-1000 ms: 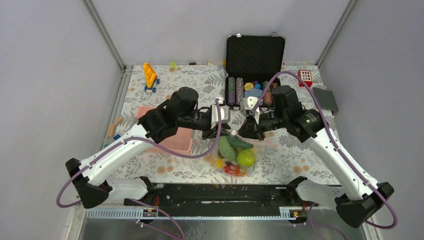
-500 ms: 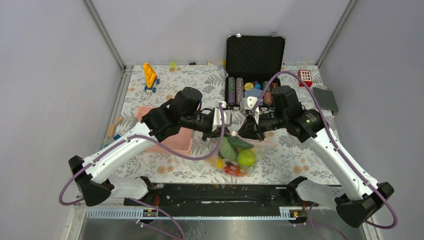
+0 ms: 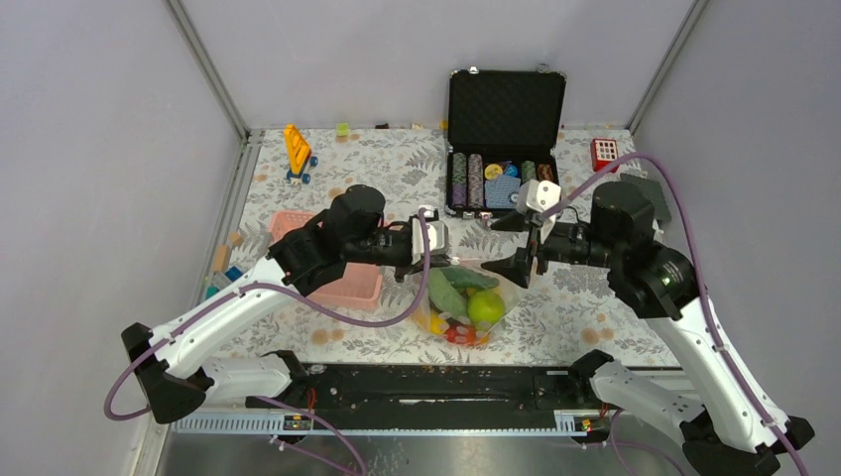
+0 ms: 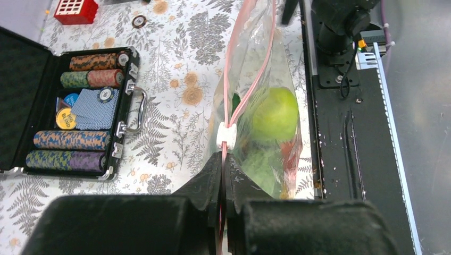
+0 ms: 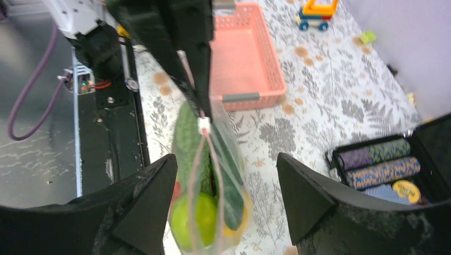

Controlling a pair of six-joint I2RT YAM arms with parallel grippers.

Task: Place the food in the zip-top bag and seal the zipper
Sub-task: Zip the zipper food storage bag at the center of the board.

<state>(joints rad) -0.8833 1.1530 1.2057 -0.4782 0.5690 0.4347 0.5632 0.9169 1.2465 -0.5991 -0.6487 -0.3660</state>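
Next, my right gripper grabs the white slider (image 3: 456, 262) by its two sides, to pull it along the pink zipper (image 3: 476, 262) and seal it.
The clear zip-top bag (image 3: 466, 297) hangs from my left gripper (image 3: 428, 256), which is shut on the left end of the pink zipper (image 4: 224, 159). A white slider (image 4: 228, 136) sits just past the fingertips. Beyond it the two pink strips part. The food inside includes a round green fruit (image 3: 486, 307), a long green cucumber (image 5: 228, 186) and red and yellow pieces at the bottom. My right gripper (image 3: 512, 248) is open at the bag's right end. In the right wrist view its fingers (image 5: 159, 180) stand wide on either side of the bag (image 5: 213, 202) without touching it.
A black hard case (image 3: 501, 178) with striped poker chips stands open behind the bag. The pink latticed basket (image 3: 357, 288) lies left, under my left arm. A yellow toy (image 3: 298, 149) and a red block (image 3: 604, 152) sit at the back. The black base rail (image 3: 436, 382) runs along the near edge.
My right gripper has opened and drawn back to the right, off the bag's mouth. My left gripper has shut on the zipper's left end and shifted slightly left.
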